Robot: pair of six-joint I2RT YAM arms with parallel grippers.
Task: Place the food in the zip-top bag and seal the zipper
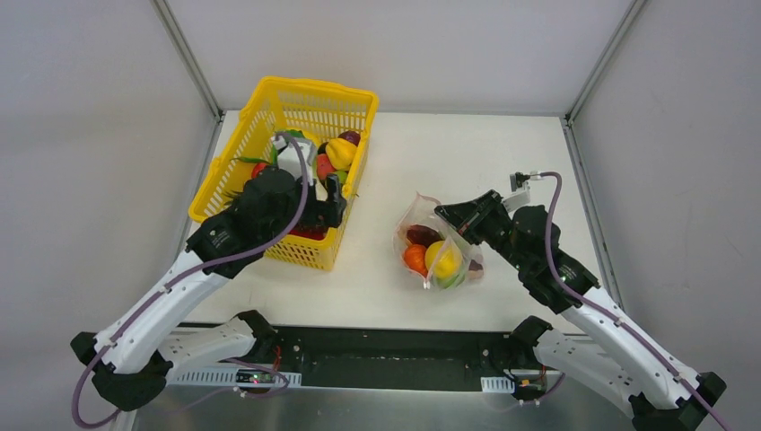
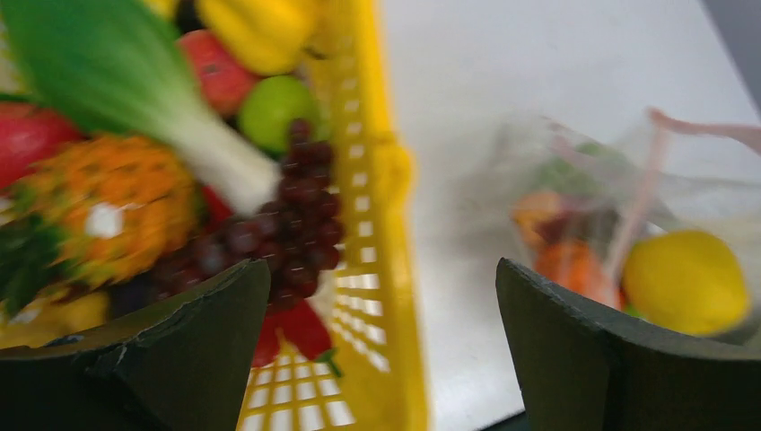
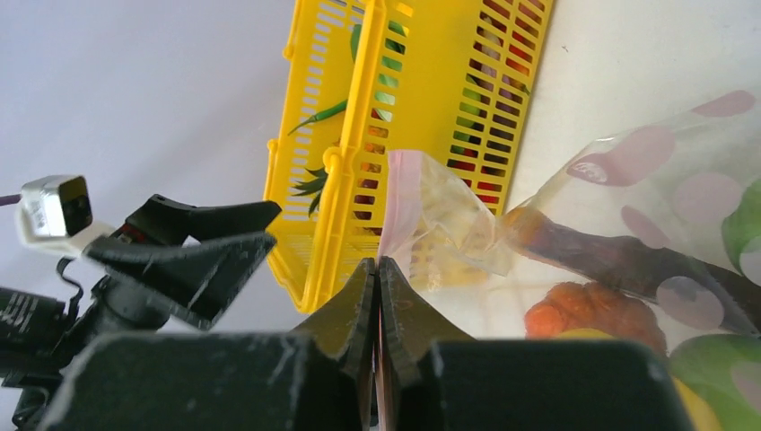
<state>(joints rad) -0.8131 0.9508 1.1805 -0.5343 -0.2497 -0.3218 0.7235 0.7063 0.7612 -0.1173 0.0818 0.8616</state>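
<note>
The purple grapes (image 2: 292, 220) should be grabbed next by my left gripper, away from their end beside the green apple (image 2: 274, 109). That end then stays free to go into the bag.
The zip-top bag (image 1: 437, 251) lies on the table right of centre, holding a lemon (image 1: 445, 259), an orange (image 1: 415, 259) and a dark piece. My right gripper (image 3: 378, 269) is shut on the bag's mouth edge, with the pink zipper (image 3: 397, 202) rising from between its fingers. More food lies in the yellow basket (image 1: 269, 108): purple grapes (image 2: 292, 220), leafy greens (image 2: 108, 72), a green apple (image 2: 274, 109). My left gripper (image 2: 381, 292) stands open and empty above the basket's right wall; in the top view it (image 1: 330, 205) is at the basket's near right corner.
The yellow basket (image 3: 408, 135) stands at the back left, a hand's width left of the bag (image 2: 628, 206). Bare white table (image 1: 467, 153) lies behind the bag. Grey walls close in the sides and the back.
</note>
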